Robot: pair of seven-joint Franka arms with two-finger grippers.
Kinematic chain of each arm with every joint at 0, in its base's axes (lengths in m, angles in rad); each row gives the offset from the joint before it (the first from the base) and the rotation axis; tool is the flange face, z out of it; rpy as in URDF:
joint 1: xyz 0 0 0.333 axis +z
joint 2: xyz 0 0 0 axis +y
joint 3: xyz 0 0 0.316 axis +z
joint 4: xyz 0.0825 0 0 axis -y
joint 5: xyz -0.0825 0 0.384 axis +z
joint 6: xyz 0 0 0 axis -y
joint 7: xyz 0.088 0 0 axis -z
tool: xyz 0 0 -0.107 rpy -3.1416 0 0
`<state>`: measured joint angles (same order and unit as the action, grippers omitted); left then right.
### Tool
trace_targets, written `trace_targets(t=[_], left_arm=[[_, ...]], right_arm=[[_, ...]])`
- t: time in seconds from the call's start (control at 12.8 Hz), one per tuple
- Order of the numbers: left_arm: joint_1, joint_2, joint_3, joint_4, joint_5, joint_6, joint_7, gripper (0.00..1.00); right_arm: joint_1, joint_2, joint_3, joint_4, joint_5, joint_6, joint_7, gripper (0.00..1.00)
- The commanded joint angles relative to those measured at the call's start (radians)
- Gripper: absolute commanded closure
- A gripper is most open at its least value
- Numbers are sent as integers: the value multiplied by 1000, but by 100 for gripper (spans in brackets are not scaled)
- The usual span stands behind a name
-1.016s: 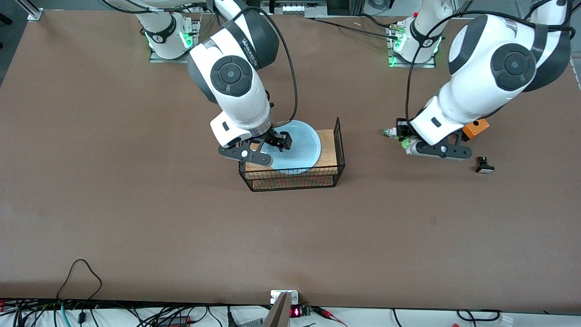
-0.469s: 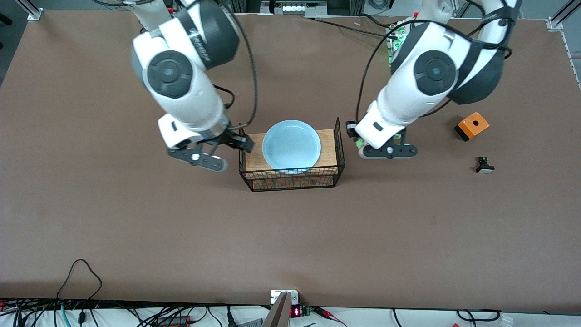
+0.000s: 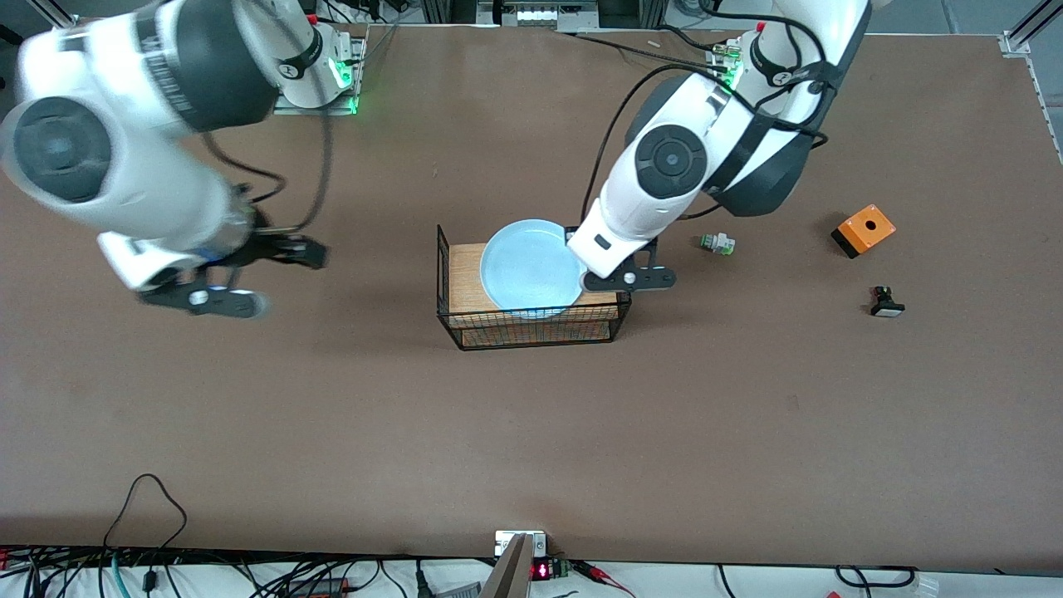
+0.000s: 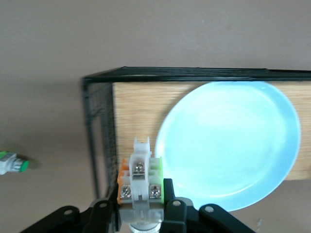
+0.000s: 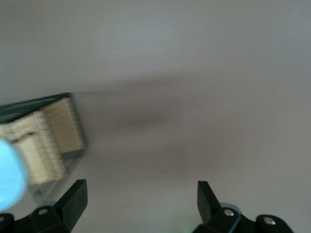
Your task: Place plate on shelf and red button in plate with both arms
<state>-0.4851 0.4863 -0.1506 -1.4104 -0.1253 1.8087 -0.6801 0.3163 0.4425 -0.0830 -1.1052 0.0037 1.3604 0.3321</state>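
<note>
The red button would miss from beside the plate in the left wrist view, so my left gripper needs to keep holding it and first move about 7 cm down and about 7 cm across, over the blue plate (image 4: 228, 141), before letting go.
The pale blue plate (image 3: 527, 266) lies on the wooden board in the black wire rack (image 3: 531, 328). My left gripper (image 3: 575, 235) hangs over the rack's end toward the left arm, beside the plate. In the left wrist view it (image 4: 141, 194) is shut on the red button (image 4: 140, 170), a white switch part with green and orange sides. Its cap is hidden between the fingers. The plate (image 4: 228, 145) and the rack wall (image 4: 99, 141) lie below. My right gripper (image 3: 299, 252) is open and empty over bare table toward the right arm's end. It shows open in its wrist view (image 5: 141, 194), with the rack (image 5: 53, 136) off to one side.
A white part with a green cap (image 3: 716, 243) lies on the table beside the rack, toward the left arm's end, and shows in the left wrist view (image 4: 12, 164). An orange box (image 3: 864, 230) and a black button with a white face (image 3: 886, 301) lie farther toward that end.
My right gripper has left the plate in the rack and swung away toward the right arm's end. My left gripper has carried the white switch part from beside the orange box to the rack.
</note>
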Motion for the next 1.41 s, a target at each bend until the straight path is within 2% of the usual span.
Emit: trace_targets(t=[0.0, 0.23, 0.39, 0.86, 1.02, 1.09, 1.17, 1.25, 1.33], left_arm=[[-32, 70, 14, 94, -19, -17, -12, 100], [-52, 119, 14, 139, -31, -15, -13, 100], [-52, 141, 13, 143, -36, 41, -12, 100], [-98, 187, 14, 142, -57, 49, -15, 100], [-105, 195, 14, 142, -56, 47, -15, 97], [-105, 195, 14, 142, -56, 49, -13, 75], [-99, 195, 16, 142, -56, 50, -3, 18], [-99, 192, 16, 145, -53, 50, 4, 0], [-101, 187, 16, 154, -53, 52, 4, 0]], right_arm=[[-34, -41, -62, 1, -45, -46, -193, 0], [-37, -41, -136, 1, -47, -55, -280, 0], [-39, -39, -178, -1, -45, -55, -346, 0], [-114, -30, -179, -2, -30, -53, -439, 0], [-152, -38, -176, -13, 18, -50, -450, 0], [-211, -56, -143, -46, 30, -43, -449, 0], [-283, -109, -74, -124, 51, -26, -449, 0], [-302, -154, -55, -193, 50, 36, -450, 0], [-312, -191, -44, -256, 48, 74, -450, 0]])
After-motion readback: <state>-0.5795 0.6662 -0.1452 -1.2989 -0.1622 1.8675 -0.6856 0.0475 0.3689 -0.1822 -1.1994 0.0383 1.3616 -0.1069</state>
